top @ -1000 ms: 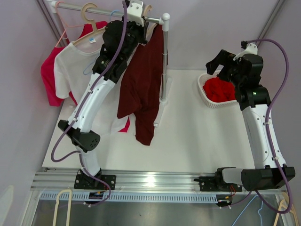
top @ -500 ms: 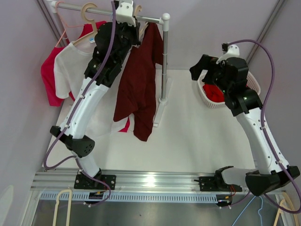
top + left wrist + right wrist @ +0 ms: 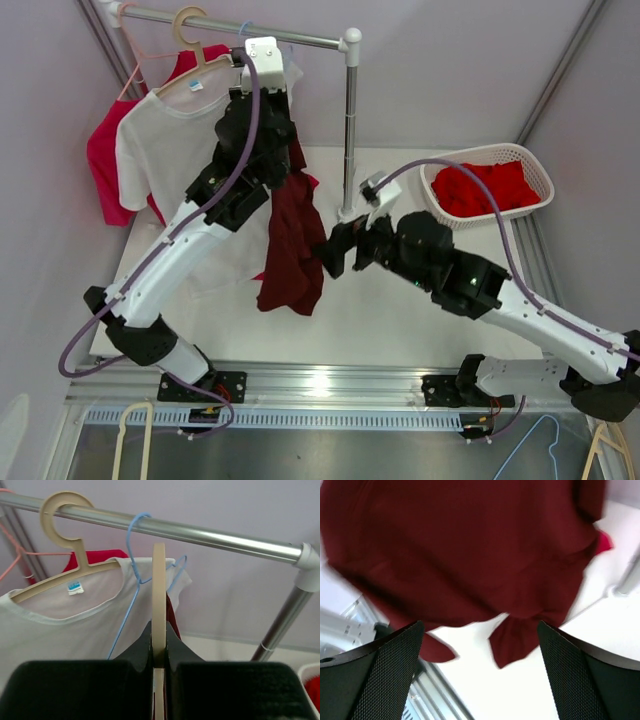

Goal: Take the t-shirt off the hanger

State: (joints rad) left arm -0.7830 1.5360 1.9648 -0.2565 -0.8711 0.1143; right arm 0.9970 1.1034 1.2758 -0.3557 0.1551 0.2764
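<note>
My right gripper should take hold of the dark red t-shirt next by its hanging hem, so the t-shirt's neck stays free to remove the hanger.
A dark red t-shirt hangs from a cream hanger, off the rail and above the table. My left gripper is shut on that hanger's neck; it also shows in the top view. In the left wrist view the hanger stands edge-on between the jaws. My right gripper is open, low over the table just right of the shirt. In the right wrist view the shirt's hem hangs in front of the open fingers, not touching them.
A metal rail on a post holds a white t-shirt on a cream hanger and a pink-red shirt. A thin blue hanger hangs there. A white basket holds red clothes at the right.
My left gripper has lifted the hanger with the dark red shirt off the rail and brought it forward. My right arm has swung from the basket to beside the shirt.
</note>
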